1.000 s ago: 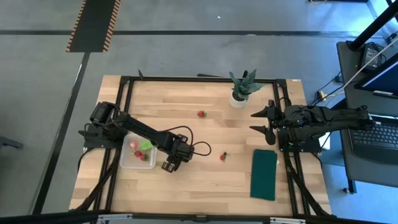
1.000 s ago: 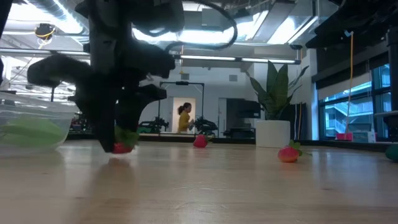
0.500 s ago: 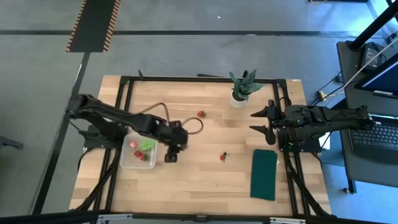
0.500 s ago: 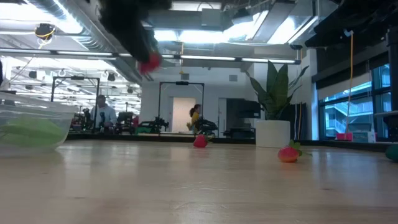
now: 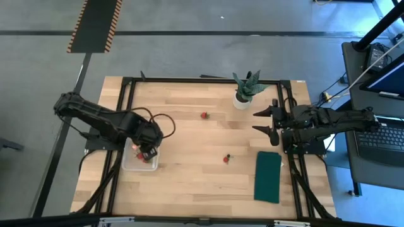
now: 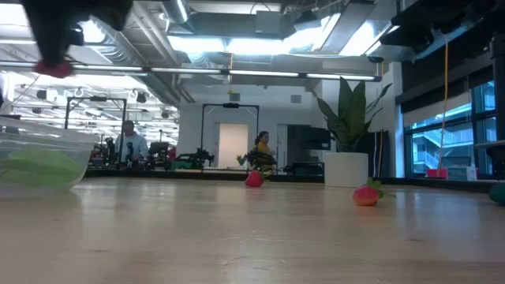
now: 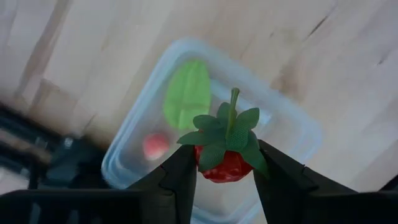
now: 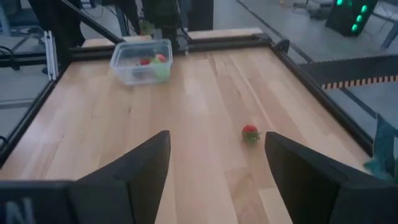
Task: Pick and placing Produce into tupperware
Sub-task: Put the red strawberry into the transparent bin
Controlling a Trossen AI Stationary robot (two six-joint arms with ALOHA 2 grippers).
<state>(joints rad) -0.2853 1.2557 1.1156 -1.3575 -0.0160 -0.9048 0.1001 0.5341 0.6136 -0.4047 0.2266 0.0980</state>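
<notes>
The strawberry [image 7: 227,163] hangs above the tupperware's rim [image 7: 292,112] and would drop if I opened now, so my left gripper lowers the strawberry first, before it opens.
My left gripper [image 5: 149,153] hangs over the tupperware [image 5: 129,165], shut on a red strawberry with a green top [image 7: 224,168]. In the low view that strawberry [image 6: 54,69] shows high above the table. The clear tupperware [image 7: 292,121] rests on the table and holds a light green leaf [image 7: 188,99] and a red piece [image 7: 155,146]. Two more strawberries lie on the wood, one toward the far edge [image 5: 204,115] and one near the middle [image 5: 226,159]. My right gripper [image 5: 265,123] waits open at the table's right side, its own view showing wide-spread fingers [image 8: 217,162]. My left gripper pinches the strawberry by its red body [image 7: 217,173] between the two fingers [image 7: 180,174], one on each side. The fingers come from above, pointing down. The green top [image 7: 227,127] sticks out past the fingertips. The strawberry is lifted clear, above the inside of the tupperware.
A spiky potted plant in a white pot [image 5: 245,88] stands near the far edge. A dark green cloth [image 5: 268,176] lies at the near right. Bare wood stretches between the tupperware and the cloth. People show in the room beyond the table [image 6: 263,150].
My left gripper, shut on the strawberry at the table just right of the tupperware, has risen and carried it toward the table's left edge, ending above the tupperware. The strawberry has gone from the tabletop to lifted clear.
</notes>
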